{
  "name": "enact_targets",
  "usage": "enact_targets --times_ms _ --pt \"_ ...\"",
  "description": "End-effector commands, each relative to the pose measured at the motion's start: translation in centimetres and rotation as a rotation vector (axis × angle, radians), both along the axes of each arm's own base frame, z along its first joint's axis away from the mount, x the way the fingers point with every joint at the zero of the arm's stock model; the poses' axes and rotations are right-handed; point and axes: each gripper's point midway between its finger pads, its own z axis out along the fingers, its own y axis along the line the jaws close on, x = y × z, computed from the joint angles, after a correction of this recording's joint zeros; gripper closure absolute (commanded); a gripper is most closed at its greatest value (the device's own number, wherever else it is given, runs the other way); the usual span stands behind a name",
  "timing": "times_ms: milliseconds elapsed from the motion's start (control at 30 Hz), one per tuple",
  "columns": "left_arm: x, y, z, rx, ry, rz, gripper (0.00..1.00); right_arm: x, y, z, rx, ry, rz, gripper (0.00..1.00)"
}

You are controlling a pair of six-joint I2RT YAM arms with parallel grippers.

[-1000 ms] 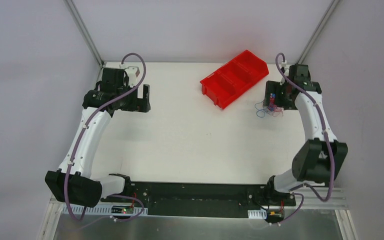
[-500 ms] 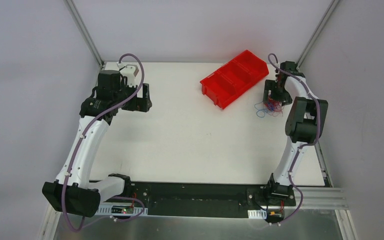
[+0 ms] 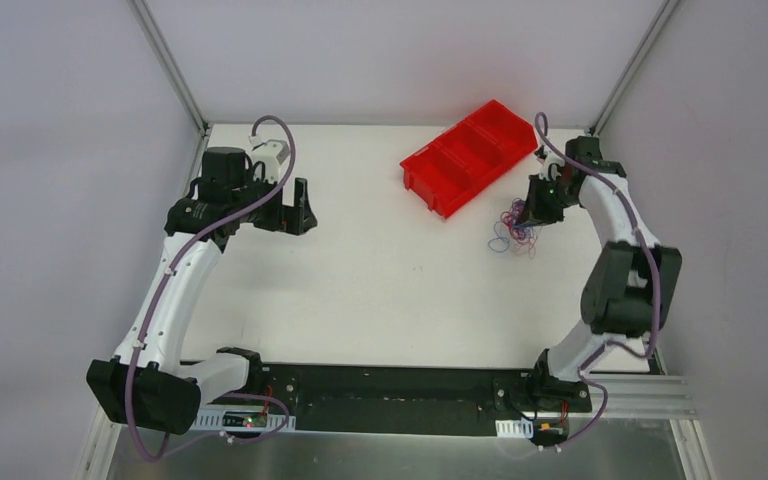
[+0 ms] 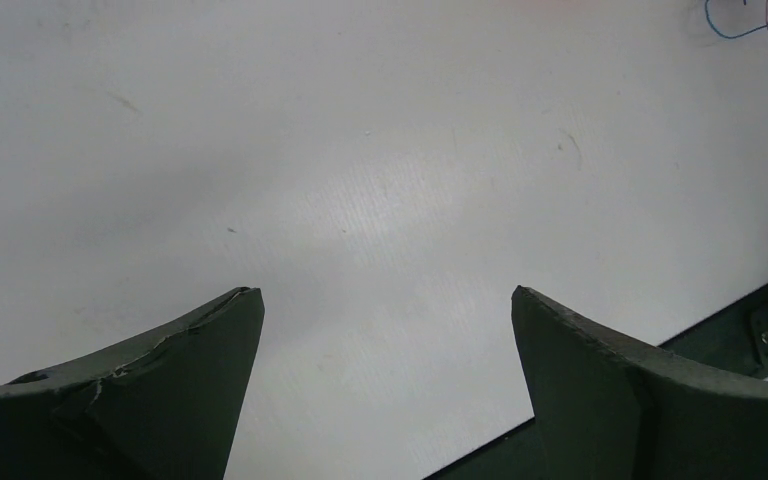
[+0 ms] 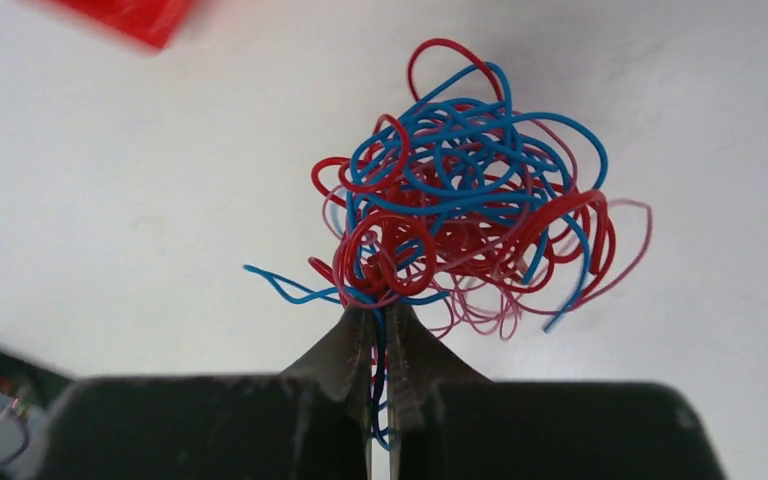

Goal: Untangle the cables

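Note:
Next, the left gripper grips the cables on the side opposite my right gripper to pull the cables apart between both grippers.
The cables (image 5: 465, 205) form one tangled ball of thin red, pink and blue wires. In the top view the cables (image 3: 513, 229) sit at the right of the table, just in front of the red bin. My right gripper (image 5: 380, 312) is shut on strands at the near edge of the tangle, with a blue wire running down between its jaws. From above, the right gripper (image 3: 537, 212) meets the tangle's right side. My left gripper (image 4: 385, 295) is open over bare table with nothing between its fingers; in the top view the left gripper (image 3: 300, 215) is far to the left.
A red bin (image 3: 470, 157) with compartments lies at the back of the table, close to the tangle. The arms' black base rail (image 3: 390, 395) runs along the near edge. Walls close in on the left, right and back.
The right gripper has shut on the tangle and drawn it a little to the left. The left gripper has swung slightly toward the middle and stays open.

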Motion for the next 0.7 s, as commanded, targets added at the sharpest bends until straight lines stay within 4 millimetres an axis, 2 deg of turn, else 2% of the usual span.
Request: enact_targets --times_ms 0,133,167,233,300,333,367,433,500,667 --pt "-1.7 -3.6 0.5 -0.151 0.024 -0.184 0.00 -7.3 9.7 9.0 0.272 -0.145 0.271 1.00" --pt "-3.7 -6.7 -0.2 -0.338 0.163 -0.305 0.01 -12.4 16.2 11.4 0.406 -0.144 0.482 1.00" --pt "-4.0 -7.2 -0.7 -0.376 0.206 -0.312 0.04 -13.3 17.4 11.8 0.448 -0.127 0.521 1.00" --pt "-4.4 -7.8 -1.8 -0.436 0.286 -0.314 0.07 -13.8 18.6 11.4 0.491 -0.081 0.562 1.00" --pt "-4.7 -8.3 -3.1 -0.481 0.340 -0.293 0.08 -13.1 18.7 9.3 0.449 -0.049 0.571 0.73" --pt "-4.7 -8.4 -3.7 -0.504 0.358 -0.280 0.08 -12.5 18.4 7.8 0.413 -0.026 0.561 0.50" --pt "-4.8 -8.6 -4.3 -0.523 0.371 -0.266 0.08 -12.0 18.1 6.4 0.378 0.003 0.546 0.41" --pt "-4.9 -8.9 -5.7 -0.560 0.405 -0.236 0.09 -11.6 17.4 4.0 0.322 0.066 0.513 0.38" --pt "-4.8 -9.4 -6.5 -0.580 0.418 -0.225 0.11 -11.5 17.0 2.5 0.291 0.081 0.484 0.38" --pt "-4.7 -11.6 -8.2 -0.582 0.458 -0.274 0.20 -11.1 16.3 1.0 0.251 0.010 0.420 0.38"
